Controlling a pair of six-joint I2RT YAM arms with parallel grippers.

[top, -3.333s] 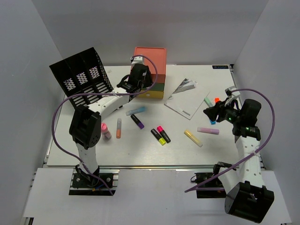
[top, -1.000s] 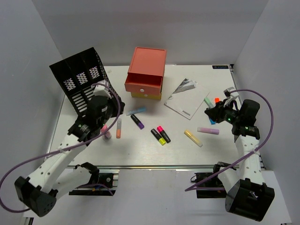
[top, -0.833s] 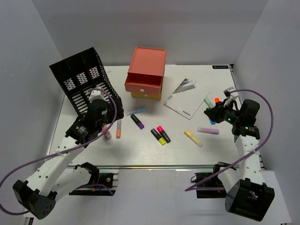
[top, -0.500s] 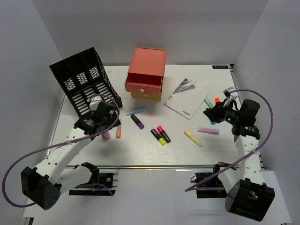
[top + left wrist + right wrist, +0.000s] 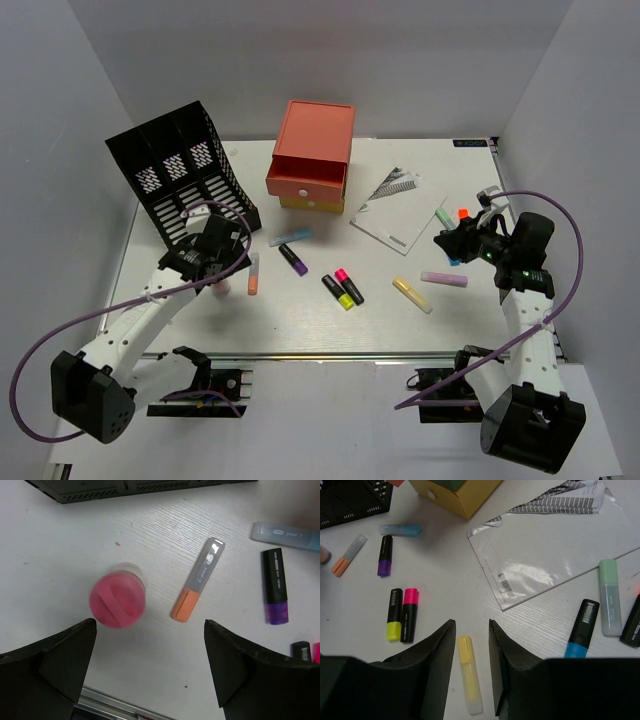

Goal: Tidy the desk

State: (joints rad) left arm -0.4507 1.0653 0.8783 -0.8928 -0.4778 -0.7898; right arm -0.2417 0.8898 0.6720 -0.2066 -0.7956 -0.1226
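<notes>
I will next grab the pink-capped bottle with my left gripper by its pink cap [image 5: 220,287] [image 5: 118,600]. The bottle's clear body is then free to go into the open drawer.
The white desk [image 5: 330,330] carries scattered markers. My left gripper [image 5: 225,266] [image 5: 150,655] hovers wide open over the desk's left side, holding nothing. Just beyond its fingers [image 5: 65,650] stands a pink-capped bottle [image 5: 117,601], with an orange highlighter [image 5: 197,586] [image 5: 253,275] beside it. My right gripper [image 5: 447,240] [image 5: 471,630] hangs over the right side, jaws partly open and empty. A yellow highlighter [image 5: 469,680] [image 5: 412,294] lies on the desk in line with that gap.
A black mesh file organizer [image 5: 180,175] stands back left. An orange drawer unit [image 5: 310,155] has its top drawer pulled out. A plastic-wrapped notebook [image 5: 398,210] lies right of it. Purple [image 5: 293,259], light blue [image 5: 290,237], black-yellow [image 5: 338,292], black-pink [image 5: 349,286], lilac [image 5: 444,279] and green [image 5: 444,216] markers lie about.
The left arm left the drawer unit with its top drawer pulled out and came down by the pink bottle. Its gripper opened wide. The right jaws spread a little.
</notes>
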